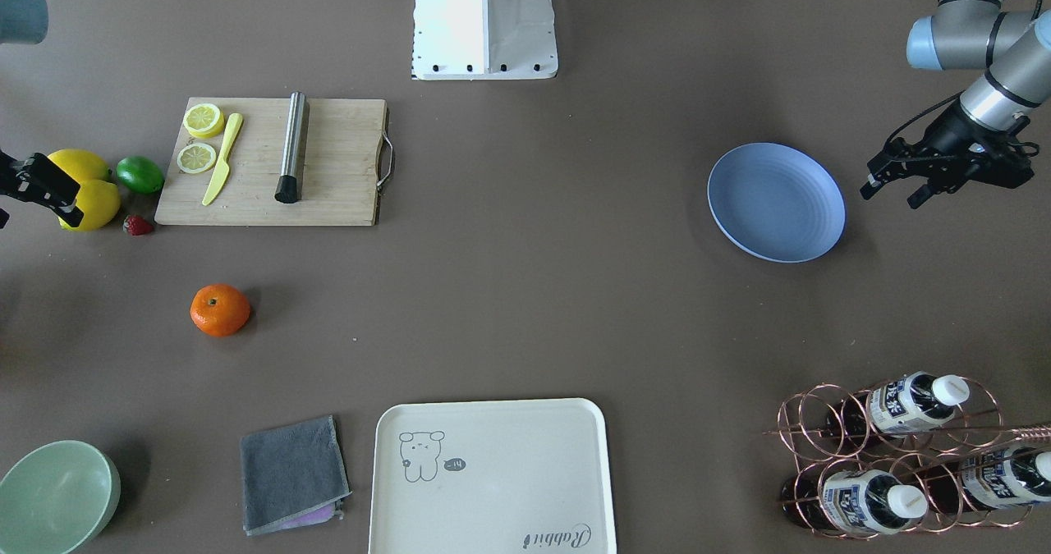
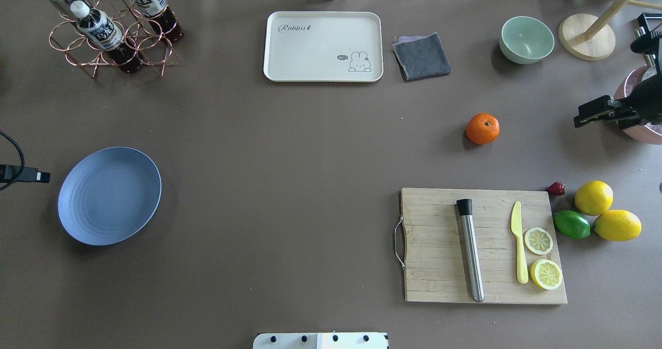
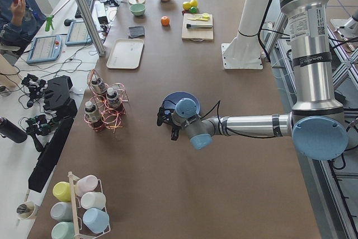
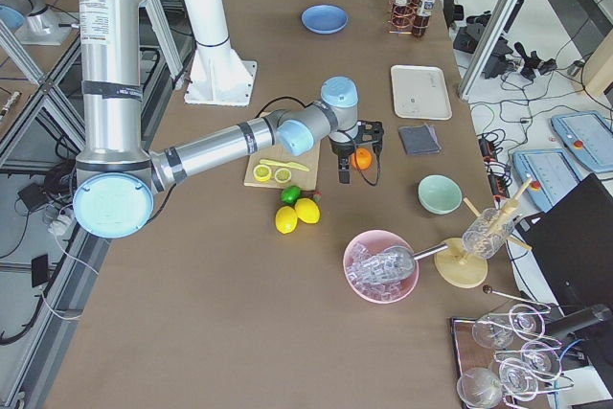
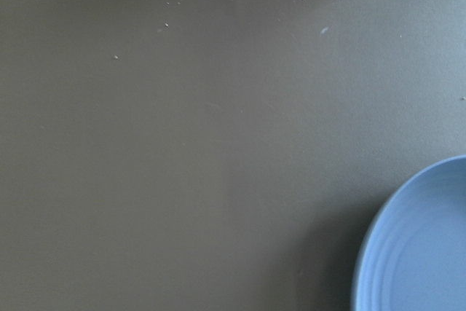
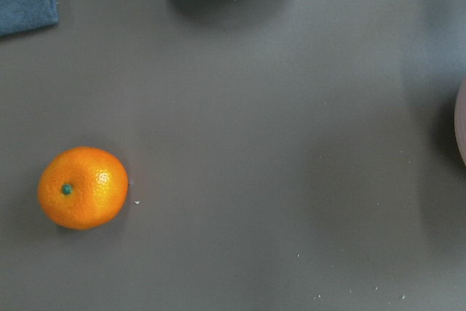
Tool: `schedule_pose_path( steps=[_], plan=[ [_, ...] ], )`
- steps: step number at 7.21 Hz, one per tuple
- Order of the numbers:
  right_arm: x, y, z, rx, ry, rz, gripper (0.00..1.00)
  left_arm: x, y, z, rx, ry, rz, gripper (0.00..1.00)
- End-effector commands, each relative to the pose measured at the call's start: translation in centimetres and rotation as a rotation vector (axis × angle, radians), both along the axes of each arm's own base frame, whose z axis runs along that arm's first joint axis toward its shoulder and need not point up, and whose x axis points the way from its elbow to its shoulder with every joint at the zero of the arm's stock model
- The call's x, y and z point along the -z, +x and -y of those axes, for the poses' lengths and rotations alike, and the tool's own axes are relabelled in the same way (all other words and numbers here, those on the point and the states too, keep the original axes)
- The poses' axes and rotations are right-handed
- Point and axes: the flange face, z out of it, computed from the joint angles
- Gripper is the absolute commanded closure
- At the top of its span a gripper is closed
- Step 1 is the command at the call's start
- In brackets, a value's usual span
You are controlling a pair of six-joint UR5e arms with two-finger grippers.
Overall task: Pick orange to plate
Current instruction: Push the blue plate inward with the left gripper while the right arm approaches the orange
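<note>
I should next use my left gripper to bring the plate within reach for the orange (image 1: 220,309), grabbing the plate by its rim (image 1: 837,190).
The orange (image 2: 482,128) rests on the brown table between the grey cloth and the cutting board, and shows at the lower left of the right wrist view (image 6: 82,187). My right gripper (image 2: 578,119) hovers open and empty to the orange's right, well apart from it. On the opposite side of the table lies the pale-blue plate (image 2: 109,195), bare; its rim fills the lower right corner of the left wrist view (image 5: 422,245). My left gripper (image 1: 891,193) hangs open just beyond the plate's outer edge, holding nothing.
A wooden cutting board (image 2: 439,245) carries a steel tube, a yellow knife and lemon slices. Beside it lie two lemons (image 2: 593,197), a lime (image 2: 572,224) and a strawberry. At the far edge stand a cream tray (image 2: 323,46), grey cloth (image 2: 421,56), green bowl (image 2: 526,40) and bottle rack (image 2: 111,33).
</note>
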Motion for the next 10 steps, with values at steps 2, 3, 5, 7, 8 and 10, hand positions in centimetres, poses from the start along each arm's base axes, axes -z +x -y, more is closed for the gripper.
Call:
schedule_pose_path(
  steps=[2,3,5,7,8,10],
  plan=[
    [0.1,-0.5,-0.1,0.006,0.003,0.003,0.00,0.1,4.7,-1.5,-0.002,0.030,-0.035,0.22],
    [0.1,-0.5,0.0,0.006,0.005,0.004,0.00,0.0,5.1,-1.4,-0.007,0.030,-0.037,0.54],
    [0.1,-0.5,0.0,0.006,0.005,0.004,0.00,0.0,5.3,-1.2,-0.017,0.032,-0.039,1.00],
    [0.5,-0.6,0.1,0.006,0.012,0.007,0.00,2.9,4.9,-1.4,-0.085,0.023,-0.118,1.00],
    [0.6,-0.6,0.1,0.007,0.012,0.009,0.00,6.3,3.5,1.1,-0.034,-0.024,-0.199,1.00],
    [0.6,-0.6,0.2,0.006,0.011,0.009,0.00,15.4,7.1,5.4,0.045,-0.140,-0.345,1.00]
  ],
)
